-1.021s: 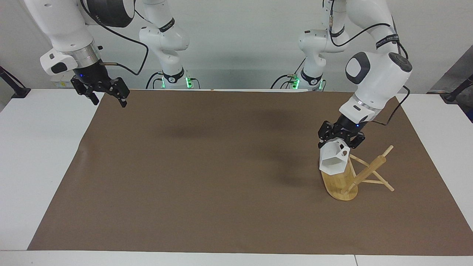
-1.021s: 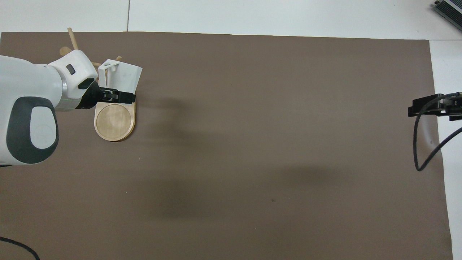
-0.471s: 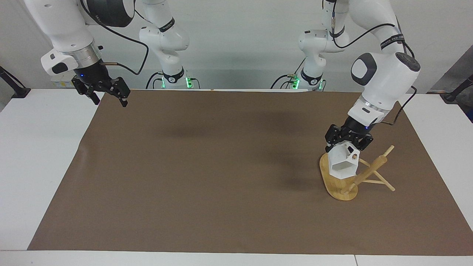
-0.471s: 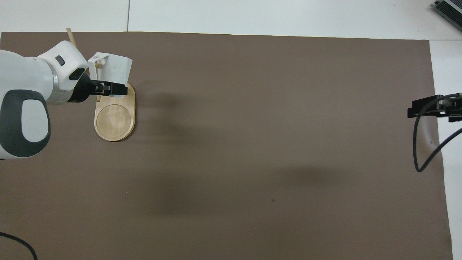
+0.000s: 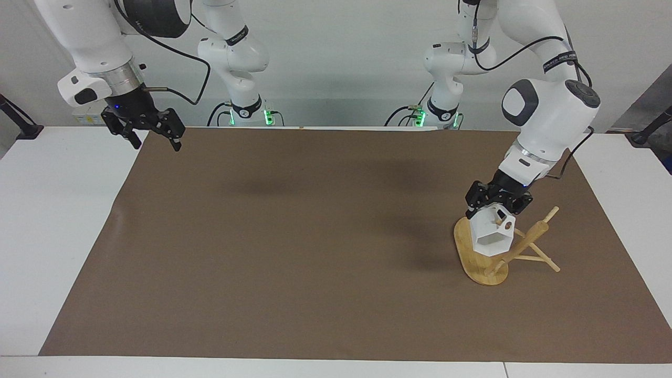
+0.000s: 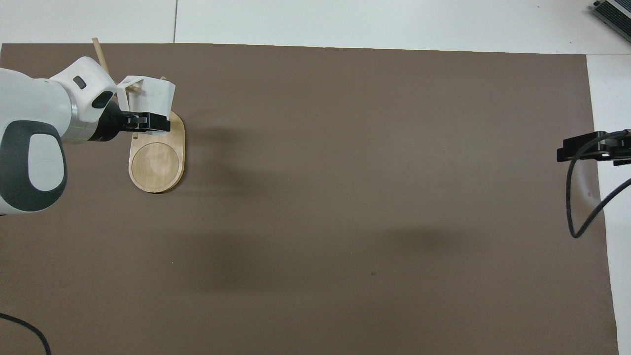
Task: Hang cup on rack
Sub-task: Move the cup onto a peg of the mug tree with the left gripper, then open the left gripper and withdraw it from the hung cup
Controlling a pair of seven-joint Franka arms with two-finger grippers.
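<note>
My left gripper opens now, since the peg tip (image 6: 135, 89) reaches through the cup's handle (image 6: 123, 92) in the overhead view, so the cup would hang there.
The white faceted cup (image 5: 490, 237) hangs tilted over the bamboo rack (image 5: 472, 257), its mouth turned away from the robots. My left gripper (image 5: 496, 203) is shut on the cup's upper side, beside the handle. A thin peg tip shows at the round hole in the handle (image 5: 507, 224). The rack's post (image 5: 527, 241) leans toward the left arm's end of the table. From above, the cup (image 6: 152, 93) sits at the end of the oval base (image 6: 157, 160) farther from the robots, with the left gripper (image 6: 148, 121) on it. My right gripper (image 5: 155, 140) waits open and holds nothing, over the mat's edge at the right arm's end.
A brown mat (image 5: 315, 236) covers most of the white table (image 5: 58, 220). A black cable (image 6: 574, 197) hangs from the right gripper (image 6: 586, 147) at the right arm's end. Rack pegs (image 5: 546, 260) stick out toward the left arm's end.
My left gripper has carried the cup toward the rack's post and slightly down, uncovering more of the base. The right arm has stayed still.
</note>
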